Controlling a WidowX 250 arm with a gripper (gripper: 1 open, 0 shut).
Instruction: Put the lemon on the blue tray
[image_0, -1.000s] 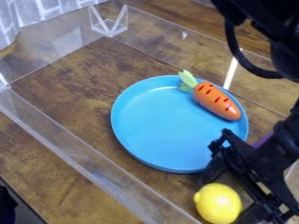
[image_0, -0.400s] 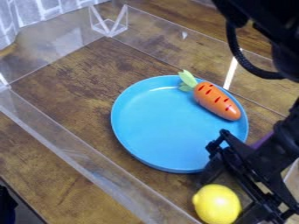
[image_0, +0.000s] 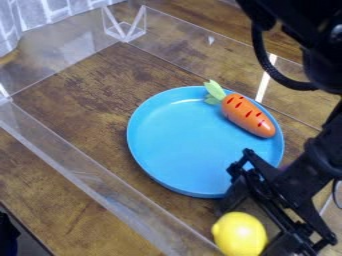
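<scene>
My gripper grabs the lemon (image_0: 238, 236) by its rounded yellow sides next, to get it onto the blue tray (image_0: 181, 135).
The lemon (image_0: 238, 236), small, glossy and yellow, is at the bottom edge of the view, just off the near rim of the blue tray (image_0: 181, 135). My black gripper (image_0: 257, 225) comes down from the right and its jaws stand wide around the lemon, one finger (image_0: 274, 195) lying along the lemon's upper right side. The other finger is at the fruit's lower right. The lemon is over the wooden table, not over the tray.
An orange carrot (image_0: 249, 114) with a green top lies on the tray's far right part. A clear plastic wall (image_0: 80, 150) runs along the left, and a clear stand (image_0: 127, 20) is at the back. The dark arm (image_0: 301, 50) fills the upper right.
The gripper and the lemon have shifted together a little to the left and down. The carrot and tray have not moved.
</scene>
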